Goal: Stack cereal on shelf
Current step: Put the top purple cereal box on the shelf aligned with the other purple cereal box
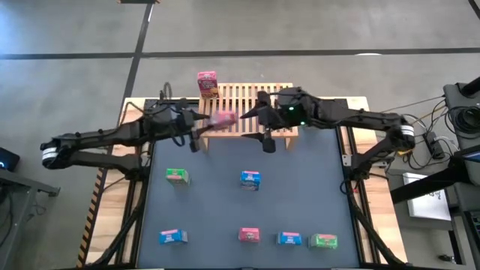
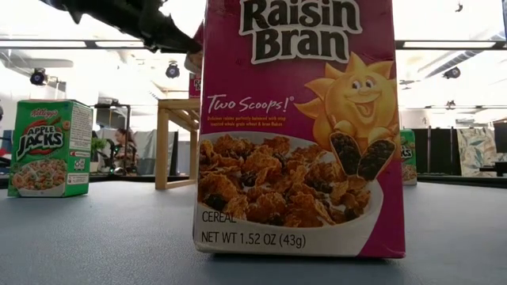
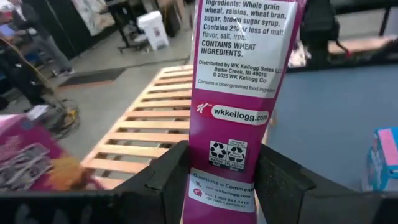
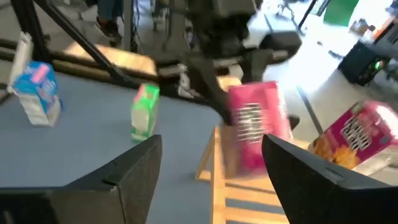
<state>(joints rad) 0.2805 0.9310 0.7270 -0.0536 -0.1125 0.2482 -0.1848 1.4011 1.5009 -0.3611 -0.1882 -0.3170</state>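
Note:
The pink cereal box [image 1: 224, 118] is still hanging above the wooden slats of the shelf, so my left gripper needs to move it about 12 cm across, toward the other pink cereal box on the shelf, and lower it about 7 cm onto the shelf before letting go.
My left gripper [image 1: 212, 121] is shut on a pink cereal box [image 1: 224, 118] above the left part of the wooden slatted shelf [image 1: 251, 99]. The box also shows in the left wrist view [image 3: 235, 93] and the right wrist view [image 4: 255, 127]. A second pink box [image 1: 207, 83] stands upright on the shelf's far left corner. My right gripper [image 1: 249, 115] is open and empty over the shelf's middle, facing the held box; its fingers [image 4: 130, 171] stand apart. My left gripper pinches the pink box by its two broad faces, close to one end, with the narrow printed side [image 3: 229, 163] showing between the two fingers. The fingers come about level from the table's left. The box sticks out forward past the fingertips, lifted clear above the shelf's slats.
Loose boxes stand on the dark mat: green [image 1: 177, 175] and blue [image 1: 250, 179] mid-table; blue [image 1: 172, 237], pink [image 1: 249, 235], blue [image 1: 289, 238] and green [image 1: 324, 241] along the near edge. The near pink box [image 2: 301, 127] fills the low view.

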